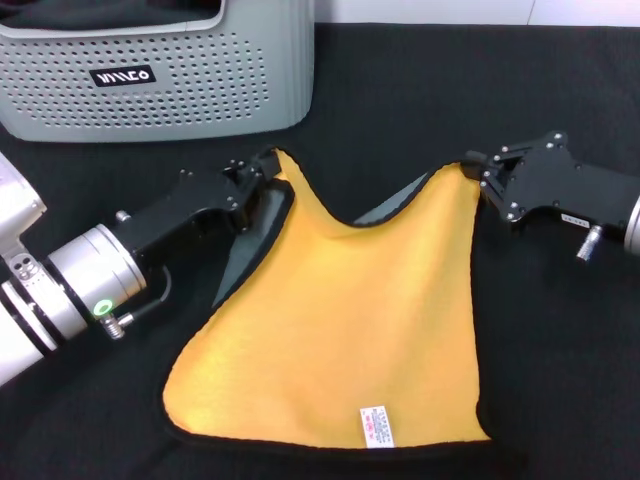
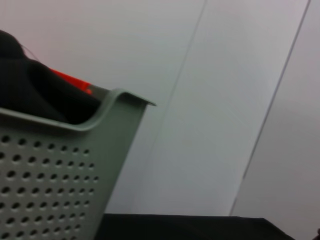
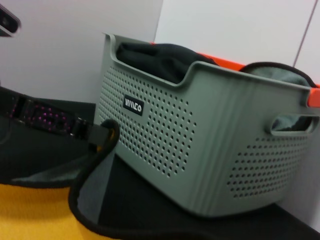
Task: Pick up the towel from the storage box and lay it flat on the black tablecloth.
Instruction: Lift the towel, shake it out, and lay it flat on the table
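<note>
My right gripper needs to keep hold of the towel from here until I straighten the towel and bring it about 9 cm toward the far side of the table and about 1 cm down. It's too early to let go, since the towel's far edge [image 1: 362, 222] sags deeply above the black tablecloth.
The towel [image 1: 350, 330] lies yellow face up on the black tablecloth [image 1: 420, 110], its near edge flat, with a white label [image 1: 377, 426] near the front. Its two far corners are raised. My left gripper [image 1: 262, 172] is shut on the far left corner, where the grey-blue underside folds over. My right gripper [image 1: 476, 172] is shut on the far right corner. The storage box [image 1: 160, 75] stands at the back left. It also shows in the left wrist view [image 2: 60, 170] and the right wrist view [image 3: 200, 135]. The right wrist view shows the towel's black-edged corner [image 3: 90, 190].
The storage box holds other dark cloths [image 3: 155, 57] and something orange-red [image 3: 312, 97]. A pale wall [image 2: 225, 100] rises behind the table. The tablecloth stretches to the right of the towel [image 1: 560, 380].
</note>
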